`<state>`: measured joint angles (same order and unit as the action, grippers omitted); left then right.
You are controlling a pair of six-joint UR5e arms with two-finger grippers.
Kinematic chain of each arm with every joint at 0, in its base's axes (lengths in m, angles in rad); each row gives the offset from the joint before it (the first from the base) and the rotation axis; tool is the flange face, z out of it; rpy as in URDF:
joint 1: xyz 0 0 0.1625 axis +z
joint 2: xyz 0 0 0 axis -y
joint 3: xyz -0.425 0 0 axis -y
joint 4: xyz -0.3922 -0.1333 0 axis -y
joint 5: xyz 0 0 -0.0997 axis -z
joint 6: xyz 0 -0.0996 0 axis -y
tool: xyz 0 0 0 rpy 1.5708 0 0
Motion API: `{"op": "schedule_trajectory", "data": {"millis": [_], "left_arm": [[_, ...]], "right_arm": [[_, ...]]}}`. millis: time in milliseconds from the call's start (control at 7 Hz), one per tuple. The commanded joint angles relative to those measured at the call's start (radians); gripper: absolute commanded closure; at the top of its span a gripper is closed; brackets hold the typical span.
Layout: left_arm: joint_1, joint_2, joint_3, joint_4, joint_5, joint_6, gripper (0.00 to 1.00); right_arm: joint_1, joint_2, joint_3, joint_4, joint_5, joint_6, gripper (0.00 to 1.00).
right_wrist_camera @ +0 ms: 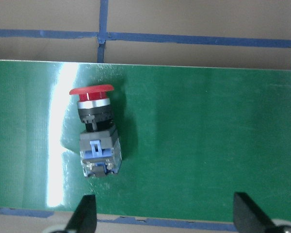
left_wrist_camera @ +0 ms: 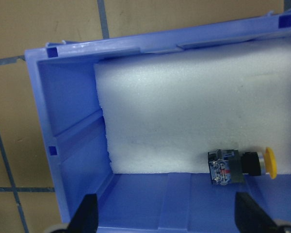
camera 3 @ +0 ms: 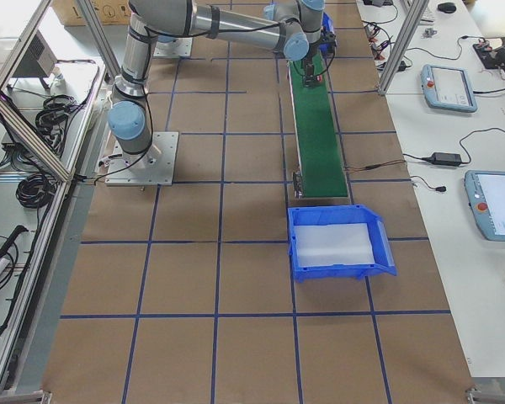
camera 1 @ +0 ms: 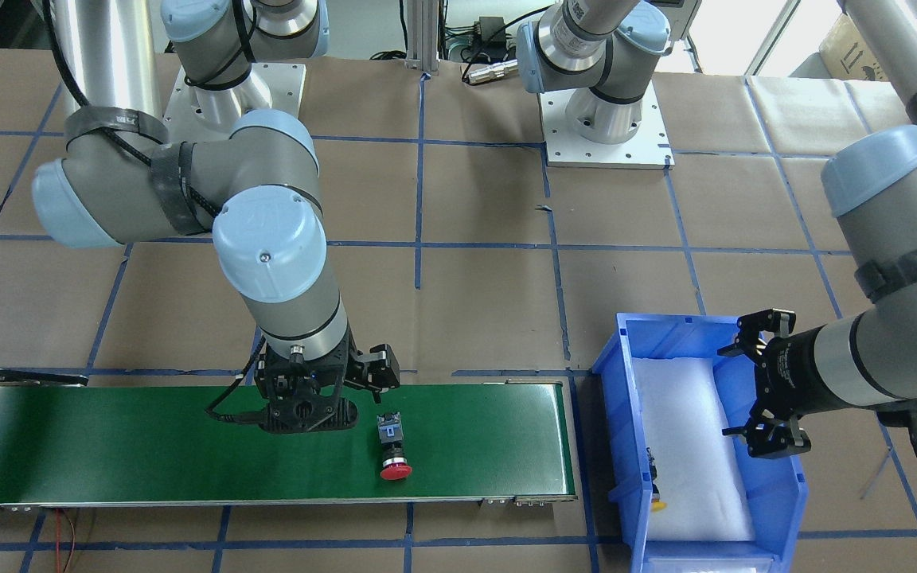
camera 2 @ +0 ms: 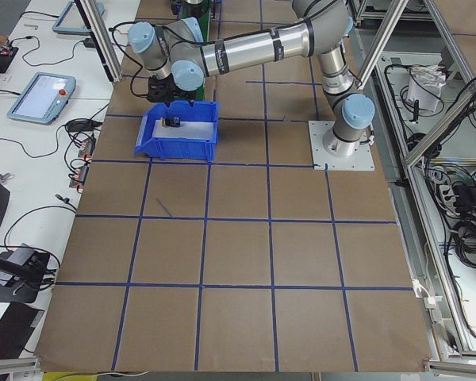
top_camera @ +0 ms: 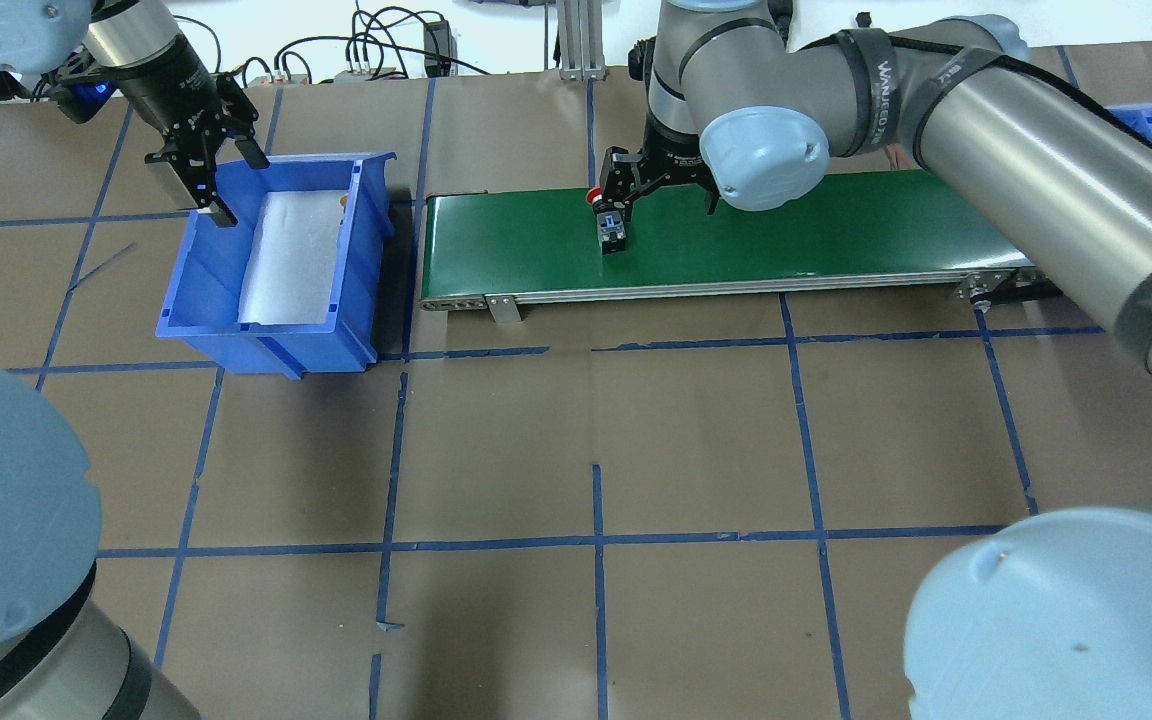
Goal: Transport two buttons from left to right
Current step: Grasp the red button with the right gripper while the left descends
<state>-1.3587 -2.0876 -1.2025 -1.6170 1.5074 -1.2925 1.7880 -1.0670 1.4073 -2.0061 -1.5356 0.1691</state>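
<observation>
The left gripper grabs the yellow-capped button lengthwise next, between its yellow cap [left_wrist_camera: 270,163] and the far end of its body [left_wrist_camera: 226,167], since the button lies along the direction in which the fingers close.
The red-capped button [camera 1: 393,450] lies on its side on the green conveyor belt [camera 1: 148,446], also shown in the right wrist view as the button [right_wrist_camera: 97,138]. My right gripper [right_wrist_camera: 167,218] hovers open above the belt with nothing between its fingers; the red button [top_camera: 613,228] sits just off to one side of the right gripper [top_camera: 661,185]. The yellow-capped button [left_wrist_camera: 240,165] rests on white foam inside the blue bin [camera 1: 626,374], against one wall. My left gripper [camera 1: 725,391] hangs open over that bin's rim, holding nothing.
A second blue bin [camera 3: 337,244] lined with white foam stands past the belt's other end. The table [top_camera: 586,450] is covered in brown paper with blue tape lines. Both arm bases [camera 1: 606,119] sit on white plates at the robot side.
</observation>
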Motion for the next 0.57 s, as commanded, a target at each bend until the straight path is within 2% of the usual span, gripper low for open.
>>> {"op": "schedule_trajectory", "data": {"millis": [0,429], "left_arm": [[-0.005,-0.031,-0.002,0.042,-0.001,-0.222,0.00],[-0.020,-0.052,-0.009,0.032,-0.003,-0.245,0.00]], "right_arm": [[0.021,0.086,-0.066,-0.009,0.005,0.052,0.00],[0.022,0.127,-0.079,0.000,0.003,0.052,0.00]]}}
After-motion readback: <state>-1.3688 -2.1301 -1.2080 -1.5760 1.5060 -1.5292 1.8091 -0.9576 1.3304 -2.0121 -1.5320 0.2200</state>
